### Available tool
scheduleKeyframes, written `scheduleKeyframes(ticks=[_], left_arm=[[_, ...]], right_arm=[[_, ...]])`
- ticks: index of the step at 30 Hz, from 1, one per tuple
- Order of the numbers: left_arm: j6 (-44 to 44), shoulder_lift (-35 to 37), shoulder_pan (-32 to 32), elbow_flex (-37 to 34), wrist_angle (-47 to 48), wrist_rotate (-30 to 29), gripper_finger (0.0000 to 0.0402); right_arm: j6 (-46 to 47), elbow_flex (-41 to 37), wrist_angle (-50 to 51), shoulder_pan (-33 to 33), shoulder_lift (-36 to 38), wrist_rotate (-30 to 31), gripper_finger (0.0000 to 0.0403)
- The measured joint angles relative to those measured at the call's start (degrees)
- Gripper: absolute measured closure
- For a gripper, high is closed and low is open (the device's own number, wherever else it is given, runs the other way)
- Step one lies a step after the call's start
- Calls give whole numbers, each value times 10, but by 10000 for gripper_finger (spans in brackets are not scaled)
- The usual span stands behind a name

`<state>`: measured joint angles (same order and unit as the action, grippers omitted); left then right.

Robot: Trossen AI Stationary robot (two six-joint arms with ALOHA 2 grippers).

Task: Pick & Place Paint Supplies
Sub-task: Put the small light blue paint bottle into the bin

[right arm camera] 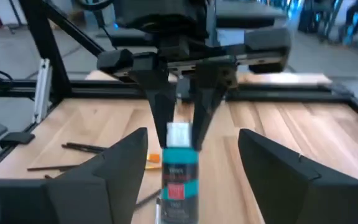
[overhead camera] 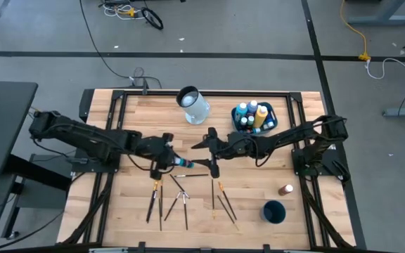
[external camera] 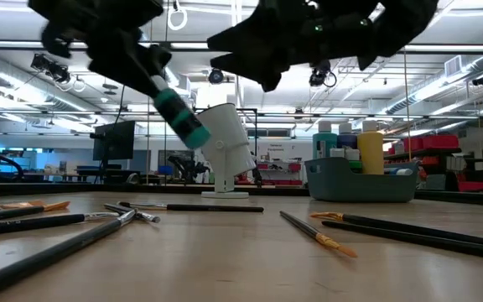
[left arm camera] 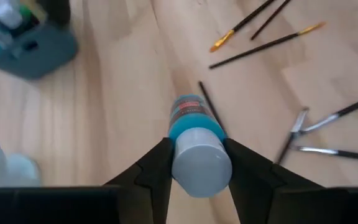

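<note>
The right gripper's fingers are wide open, so if I opened now, the teal bottle would drop. My left gripper should first raise the bottle about 4 cm and keep hold of it until the right gripper's fingers close on its body.
A teal paint bottle with a white cap hangs above the middle of the table, with my left gripper shut on it. In the low view the bottle is tilted and clear of the tabletop. My right gripper faces it from the table's right. It is part open, and in the right wrist view its fingers stand on either side of the bottle without touching it. Several thin paintbrushes lie flat on the near part of the table. My left gripper pinches the bottle at its white cap end, one finger on each side. The fingers come slanting down from the table's left. The bottle is lifted clear and tilted, its teal body reaching beyond the fingers toward my right gripper.
A teal tub holding several bottles stands at the far right. A pale jug stands at the far middle. A dark blue cup and a small brown bottle stand at the near right.
</note>
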<state>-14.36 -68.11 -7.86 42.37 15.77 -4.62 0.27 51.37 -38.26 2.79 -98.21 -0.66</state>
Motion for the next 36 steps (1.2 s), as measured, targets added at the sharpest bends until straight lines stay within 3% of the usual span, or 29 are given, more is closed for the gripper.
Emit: scheduleKeyframes(ticks=[11,14,21,25,36], left_arm=[[-180,-117,18,120,-3,-36,265],[-213,-137,18,134,-5,-43,263],[-226,-139,18,148,-23,-53,274],[-254,-139,18,150,-36,-56,260],[-264,-144,18,148,-59,-83,255]], right_arm=[[15,153,399,-17,4,-13,143],[24,160,413,-23,4,-33,143],[22,159,461,-28,3,-19,143],[7,159,458,-28,3,-17,146],[0,159,469,-28,4,-18,260]])
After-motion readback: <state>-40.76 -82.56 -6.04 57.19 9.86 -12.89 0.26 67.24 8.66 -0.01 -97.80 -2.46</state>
